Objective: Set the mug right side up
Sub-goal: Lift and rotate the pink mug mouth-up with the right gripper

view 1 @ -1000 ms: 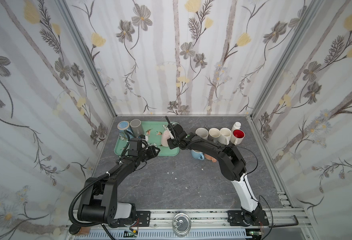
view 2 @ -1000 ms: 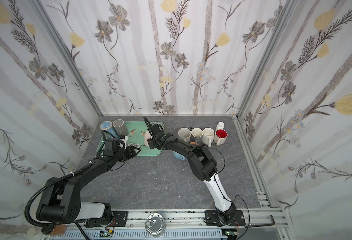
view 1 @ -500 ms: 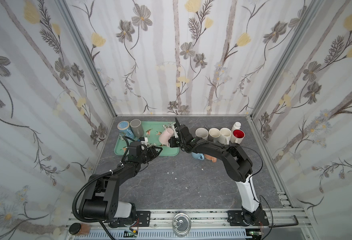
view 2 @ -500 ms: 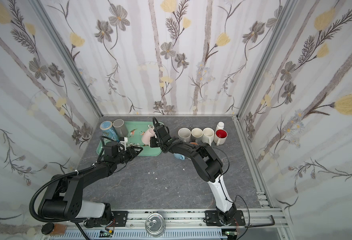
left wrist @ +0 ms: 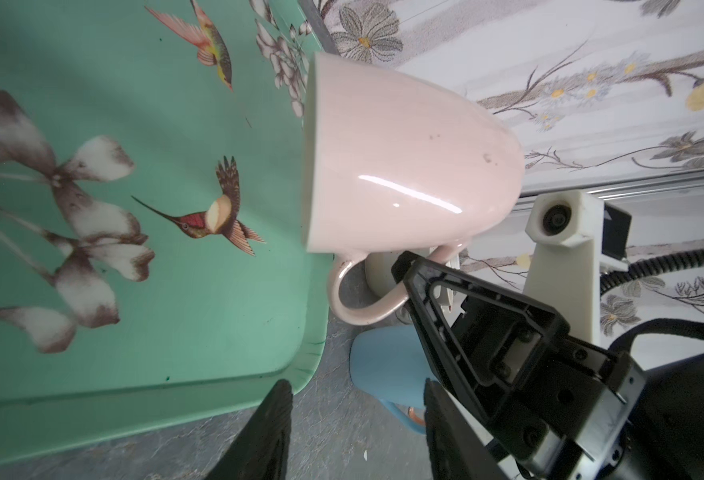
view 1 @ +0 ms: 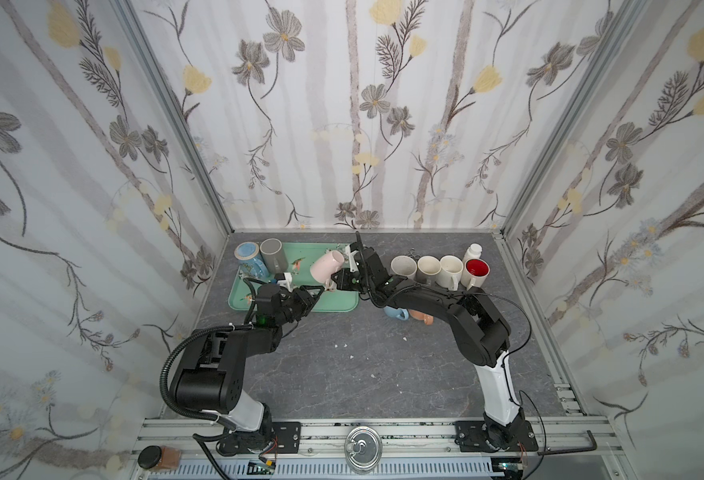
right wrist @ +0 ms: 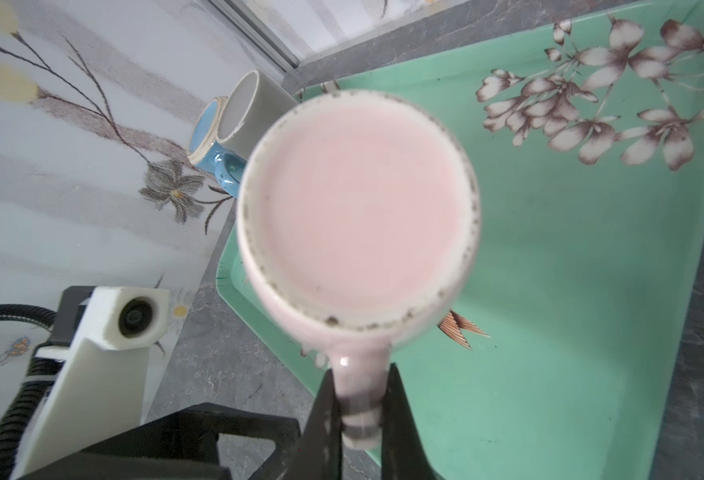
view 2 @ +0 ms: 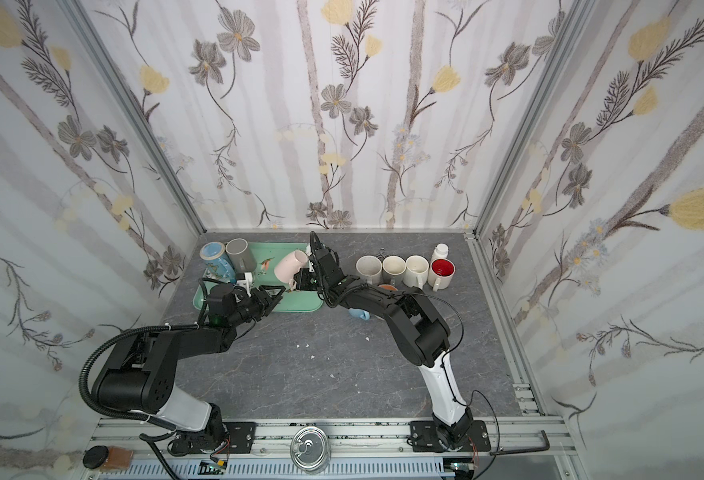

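My left gripper grabs the mug's handle [view 1: 332,284] [left wrist: 359,314] from the side of the mug's opening next, to stand the pink mug upright on its base.
A pink mug [view 1: 327,266] [view 2: 290,264] hangs on its side above the green tray [view 1: 258,301] [view 2: 296,301]. My right gripper [view 1: 335,284] [view 2: 298,280] [right wrist: 360,419] is shut on the mug's handle. In the right wrist view the pink mug [right wrist: 358,208] shows its round base. In the left wrist view the pink mug [left wrist: 404,166] has its mouth turned sideways over the tray [left wrist: 175,311]. My left gripper [view 1: 315,294] [view 2: 275,293] [left wrist: 354,386] stands open and empty at the tray's front edge, just below the mug.
A grey mug [view 1: 273,253] and a blue mug [view 1: 248,257] stand at the tray's back left. Three pale mugs [view 1: 429,268], a red-lined mug [view 1: 477,270] and a white bottle [view 1: 472,251] line the back right. A blue mug [view 1: 396,311] and an orange mug [view 1: 423,316] lie under my right arm.
My right gripper has lifted the pink mug a little off the tray and turned it onto its side. My left gripper has drawn back slightly and opened a touch wider.
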{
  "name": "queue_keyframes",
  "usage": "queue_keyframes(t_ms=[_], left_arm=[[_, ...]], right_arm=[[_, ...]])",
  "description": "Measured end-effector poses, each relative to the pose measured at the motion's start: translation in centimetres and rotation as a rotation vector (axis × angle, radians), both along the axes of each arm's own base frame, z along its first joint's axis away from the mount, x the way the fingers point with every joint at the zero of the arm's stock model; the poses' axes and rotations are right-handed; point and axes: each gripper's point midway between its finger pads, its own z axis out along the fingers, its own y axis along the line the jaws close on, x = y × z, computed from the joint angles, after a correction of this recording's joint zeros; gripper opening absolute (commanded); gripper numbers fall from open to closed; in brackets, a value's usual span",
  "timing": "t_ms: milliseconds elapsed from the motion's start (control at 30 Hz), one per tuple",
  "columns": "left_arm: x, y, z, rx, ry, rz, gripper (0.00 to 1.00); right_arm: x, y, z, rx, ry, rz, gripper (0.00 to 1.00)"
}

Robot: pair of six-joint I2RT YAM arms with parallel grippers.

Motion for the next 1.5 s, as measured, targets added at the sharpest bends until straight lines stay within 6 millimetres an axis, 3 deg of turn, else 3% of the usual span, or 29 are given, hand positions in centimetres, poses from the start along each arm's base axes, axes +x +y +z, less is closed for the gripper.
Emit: queue_keyframes(t_ms=[300, 600, 867, 1067, 1300, 1500], left_arm=[[1.4, 1.0, 3.5, -0.108, -0.084, 0.019, 0.49], [1.8, 0.5, 7.2, -0.161, -0.174, -0.030, 0.48], [1.4, -0.3, 9.9, -0.209, -0.238, -0.080, 0.44], [1.0, -1.3, 11.9, -0.234, -0.273, -0.122, 0.44], [0.6, -2.1, 12.8, -0.251, -0.284, -0.148, 0.43], [0.1, -2.7, 14.7, -0.305, -0.325, -0.176, 0.31]], right_arm=[[-1.0, 0.1, 4.2, 0.116, -0.028, 0.022, 0.00], [-1.9, 0.0, 8.5, 0.220, -0.069, 0.040, 0.00], [-2.5, 0.1, 9.6, 0.276, -0.059, 0.058, 0.00], [-3.2, 0.0, 11.6, 0.330, -0.076, 0.069, 0.00], [-4.0, -0.4, 13.3, 0.367, -0.100, 0.079, 0.00], [-4.7, -0.8, 14.3, 0.419, -0.088, 0.079, 0.00]])
